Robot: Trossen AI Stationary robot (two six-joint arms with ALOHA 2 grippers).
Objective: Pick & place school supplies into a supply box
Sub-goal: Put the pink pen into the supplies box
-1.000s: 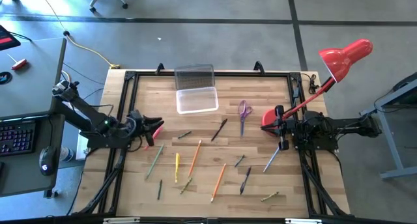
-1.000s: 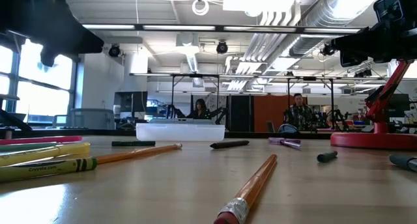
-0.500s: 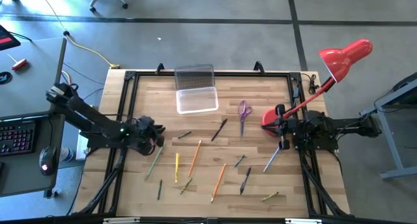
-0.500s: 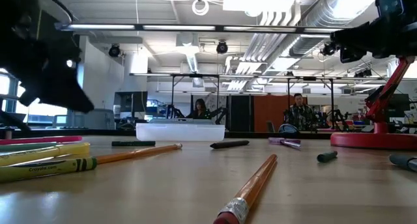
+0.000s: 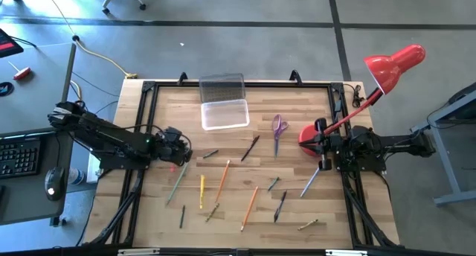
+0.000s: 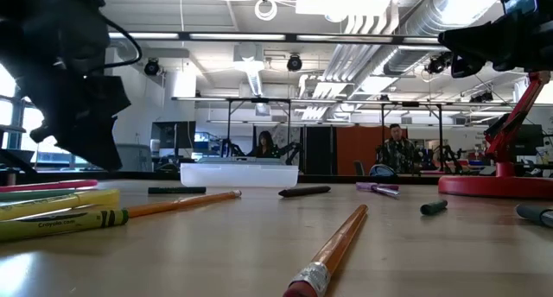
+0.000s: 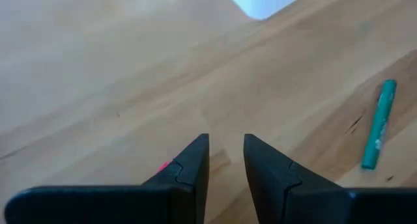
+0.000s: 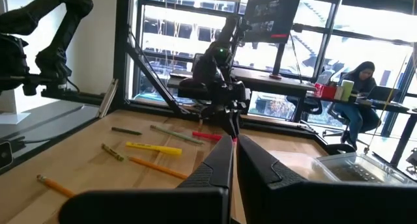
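My left gripper's fingers are high above the pink-red marker (image 5: 172, 167) and would miss it if they closed now. My left gripper should go down before it closes.
My left gripper (image 5: 181, 153) hangs over the table's left part, pointing down, open by a narrow gap (image 7: 226, 142) with bare wood between its fingers. The pink-red marker (image 6: 52, 186) lies flat below it; a pink bit (image 7: 163, 165) shows beside one finger. In the low view the gripper (image 6: 97, 154) stands above the table. The clear supply box (image 5: 224, 113) sits at the far middle, with its lid (image 5: 222, 86) folded back. Scissors (image 5: 278, 126), pencils (image 5: 222, 179) and pens (image 5: 251, 146) lie scattered. My right gripper (image 5: 320, 146) waits, shut (image 8: 234, 146), by the lamp base.
The red desk lamp stands with its base (image 5: 309, 137) at the table's right, and its head (image 5: 394, 64) reaches past the far right corner. A short green marker (image 7: 378, 123) lies close to my left gripper. A black frame (image 5: 141, 122) edges the table. People sit in the room behind (image 6: 396, 146).
My left arm has reached in from the table's left edge toward the middle, come down and tipped its gripper to point at the table above the pink-red marker. The marker and the other supplies lie where they were.
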